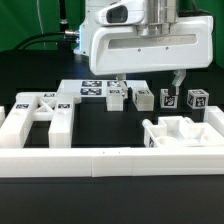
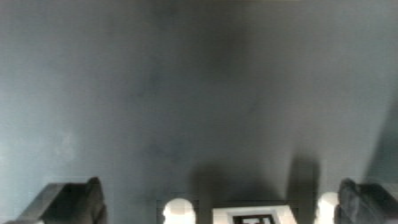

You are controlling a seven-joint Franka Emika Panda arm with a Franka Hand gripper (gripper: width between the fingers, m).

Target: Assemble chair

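My gripper will grab the tagged block by its tagged body (image 1: 143,99) next. Then it can fit the block into the tray-like piece (image 1: 180,132) of the chair.
The chair's white parts lie loose on the black table. A large open frame piece (image 1: 35,115) lies at the exterior view's left, and a blocky tray-like piece (image 1: 180,132) at its right. A row of small tagged blocks (image 1: 168,99) stands behind them. My gripper (image 1: 148,85) hangs over this row, open and empty, its fingers either side of one tagged block (image 1: 143,99). In the wrist view the gripper (image 2: 222,205) has its dark fingers (image 2: 71,200) set wide apart. A tagged block (image 2: 258,214) and a white peg (image 2: 178,210) lie between them at the frame edge.
The marker board (image 1: 95,88) lies flat behind the frame piece. A long low white border rail (image 1: 110,160) runs along the front of the table. The arm's white body (image 1: 140,45) fills the upper part of the exterior view.
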